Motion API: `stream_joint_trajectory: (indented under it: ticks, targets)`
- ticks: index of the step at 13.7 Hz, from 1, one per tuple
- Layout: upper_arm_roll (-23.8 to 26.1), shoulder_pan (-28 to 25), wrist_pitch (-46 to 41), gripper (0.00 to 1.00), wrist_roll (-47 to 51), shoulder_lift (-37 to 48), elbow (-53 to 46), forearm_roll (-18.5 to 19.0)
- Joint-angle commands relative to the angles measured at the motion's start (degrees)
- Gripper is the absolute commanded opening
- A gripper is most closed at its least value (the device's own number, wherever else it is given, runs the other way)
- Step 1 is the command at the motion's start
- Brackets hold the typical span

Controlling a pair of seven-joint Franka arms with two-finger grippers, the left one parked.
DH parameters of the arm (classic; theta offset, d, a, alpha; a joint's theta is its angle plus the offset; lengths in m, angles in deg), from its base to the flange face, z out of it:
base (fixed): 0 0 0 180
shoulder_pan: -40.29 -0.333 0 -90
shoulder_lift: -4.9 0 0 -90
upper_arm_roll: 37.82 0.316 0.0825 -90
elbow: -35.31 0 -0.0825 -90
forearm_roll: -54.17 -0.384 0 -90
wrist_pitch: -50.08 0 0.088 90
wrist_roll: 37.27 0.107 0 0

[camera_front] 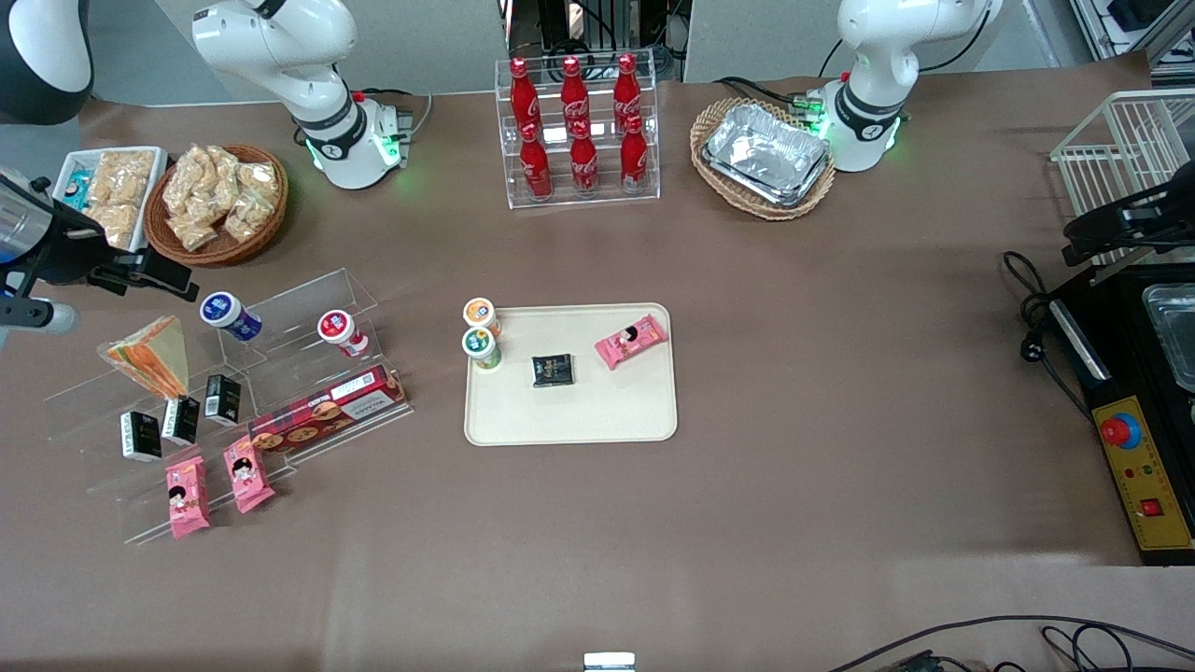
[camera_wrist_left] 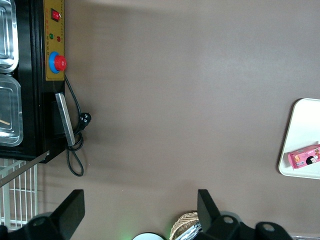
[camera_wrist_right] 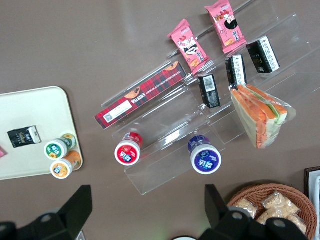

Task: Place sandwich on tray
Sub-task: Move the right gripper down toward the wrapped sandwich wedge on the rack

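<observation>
I will grab the sandwich by its two flat bread sides with my right gripper next, because the sandwich has a sloping cut side of filling [camera_front: 146,362].
The sandwich [camera_front: 149,359], a clear-wrapped wedge with orange and green layers, leans on the top step of a clear acrylic shelf [camera_front: 280,322] toward the working arm's end of the table; it also shows in the right wrist view [camera_wrist_right: 260,112]. The beige tray [camera_front: 579,411] lies flat at the table's middle and shows in the right wrist view [camera_wrist_right: 35,110] and the left wrist view [camera_wrist_left: 300,135]. My right gripper [camera_front: 173,280] hangs open and empty above the table, a little farther from the front camera than the sandwich; its fingers stand wide apart in the right wrist view [camera_wrist_right: 148,210].
The tray holds two small cups [camera_front: 481,331], a black packet [camera_front: 553,370] and a pink packet [camera_front: 631,341]. The shelf carries two cups, black cartons, a tartan box [camera_front: 327,411] and pink packets. A snack basket [camera_front: 219,201], a cola rack [camera_front: 579,131] and a foil-tray basket [camera_front: 766,154] stand farther back.
</observation>
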Motion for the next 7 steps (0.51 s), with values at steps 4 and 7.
stream_joint_trajectory:
  ticks: [4,7]
  targets:
    - [0.27,0.08,-1.4,1.0,0.34,-0.19,-0.77,-0.43]
    - [1.06,0.17,-1.58,1.0,-0.09,-0.28,-0.6,-0.26]
